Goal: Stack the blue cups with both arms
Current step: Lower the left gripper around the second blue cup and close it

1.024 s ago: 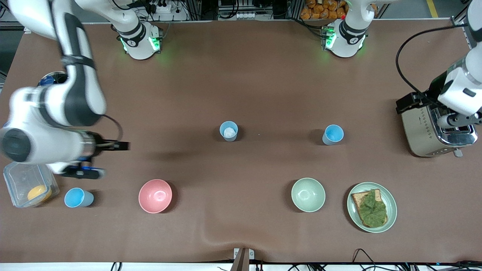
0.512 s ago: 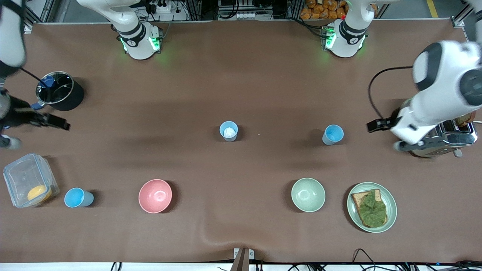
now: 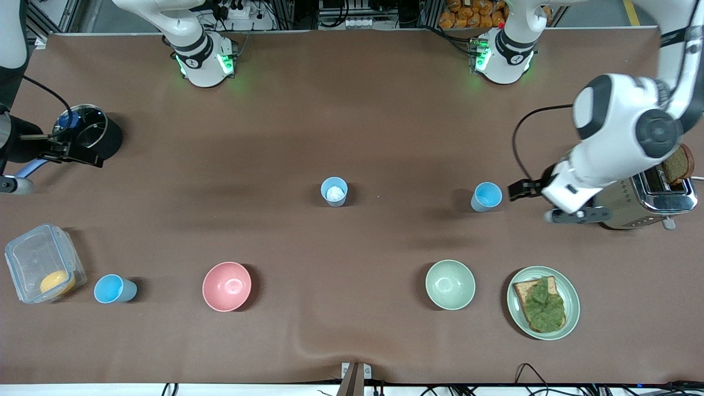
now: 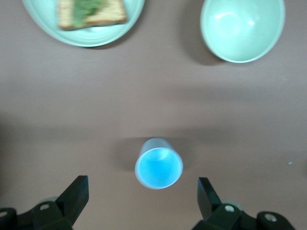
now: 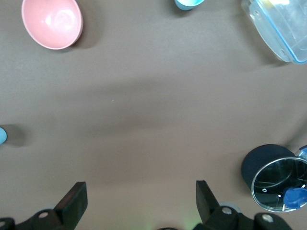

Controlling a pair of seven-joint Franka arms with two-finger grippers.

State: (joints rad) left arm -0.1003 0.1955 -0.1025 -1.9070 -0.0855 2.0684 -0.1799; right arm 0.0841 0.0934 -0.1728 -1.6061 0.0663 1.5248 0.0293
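The bright blue cup will go into the cup with white inside, so my left gripper will next grab the bright blue cup by its rim [image 3: 488, 183] [image 4: 159, 148].
Three blue cups stand on the brown table. One, whitish inside [image 3: 334, 192], is mid-table. One, bright blue inside [image 3: 486, 197], is toward the left arm's end. The third [image 3: 114, 289] stands beside a clear container. My left gripper [image 3: 520, 189] is open and empty, just beside the second cup, which sits a little ahead of the gap between the fingers in the left wrist view [image 4: 159, 163]. My right gripper [image 3: 88, 159] is open and empty above the table by a black pot; its wrist view shows bare table between the fingers [image 5: 79, 191].
A toaster [image 3: 632, 201] holding a bread slice is under the left arm. A plate [image 3: 573, 297] with toast and lettuce, a pale green bowl [image 3: 450, 284] and a pink bowl [image 3: 226, 286] lie nearer the front camera. The clear container [image 3: 22, 258] and black pot [image 3: 104, 137] are at the right arm's end.
The left arm swung from over the toaster to beside the bright blue cup. The right arm pulled away from the container and cup, back to beside the pot.
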